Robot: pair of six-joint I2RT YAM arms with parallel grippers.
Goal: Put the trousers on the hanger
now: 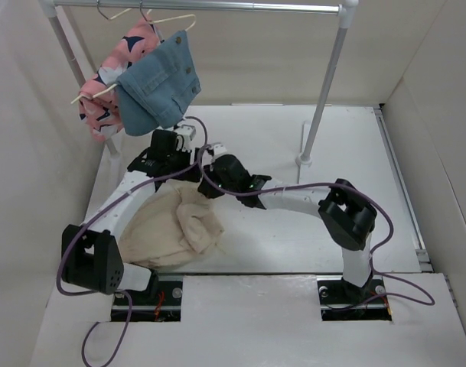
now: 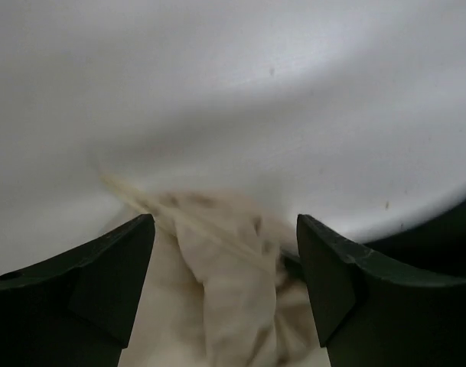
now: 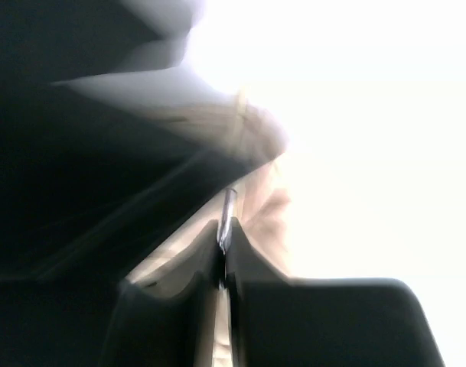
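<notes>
I should lower my left gripper before I close on the trousers [image 1: 171, 229]. My fingers are above them and would miss them if I closed now.
The beige trousers [image 1: 171, 229] lie crumpled on the white table between the two arms. In the left wrist view my left gripper [image 2: 224, 222] stands open just above the trousers [image 2: 225, 306], nothing between its fingers. A thin cream bar of the hanger [image 2: 141, 202] slants across the cloth beyond the fingertips. My right gripper [image 1: 210, 183] is at the top edge of the pile, beside the left gripper [image 1: 183, 168]. In its own blurred view the right gripper [image 3: 223, 229] is shut on a thin rod of the hanger [image 3: 229, 205], with beige cloth [image 3: 267, 206] behind.
A grey metal rail [image 1: 194, 6] spans the back, its right post [image 1: 324, 92] standing on the table. A pink patterned garment [image 1: 102, 99] and a blue denim garment [image 1: 160, 84] hang from it on their own hangers, just behind the grippers. White walls close both sides.
</notes>
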